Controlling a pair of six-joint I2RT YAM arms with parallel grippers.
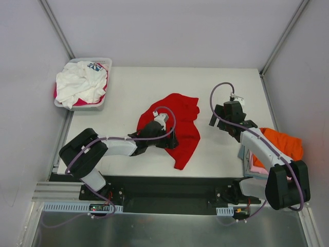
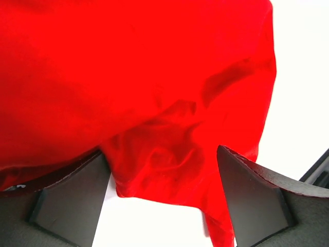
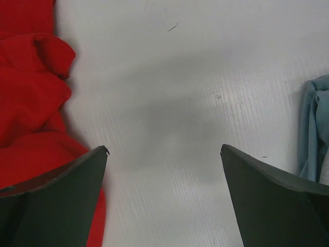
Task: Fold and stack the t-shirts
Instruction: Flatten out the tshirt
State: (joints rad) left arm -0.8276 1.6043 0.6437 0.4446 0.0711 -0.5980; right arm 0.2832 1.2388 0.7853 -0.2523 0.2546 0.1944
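I need to spread the t-shirt for folding. I should next grab the red t-shirt's edge near a corner [image 1: 196, 108] [image 3: 57, 54] with my right gripper, opposite my left gripper.
A plain bright red t-shirt [image 1: 180, 121] lies crumpled on the middle of the white table. My left gripper [image 1: 169, 140] is low over its near-left part. In the left wrist view it is open [image 2: 160, 152], with a bunched fold of the red t-shirt [image 2: 128, 77] between its fingers and beyond them. My right gripper [image 1: 215, 122] is open and empty over bare table just right of the shirt. The right wrist view [image 3: 164, 148] shows the red t-shirt [image 3: 28, 98] at its left and a light blue-grey cloth [image 3: 314, 128] at its right edge.
A white slotted basket [image 1: 102, 100] at the back left holds a white printed shirt [image 1: 79, 82] over a magenta one. An orange shirt [image 1: 282, 143] lies on a pink one [image 1: 255, 165] at the right table edge. Grey walls close in the back and sides.
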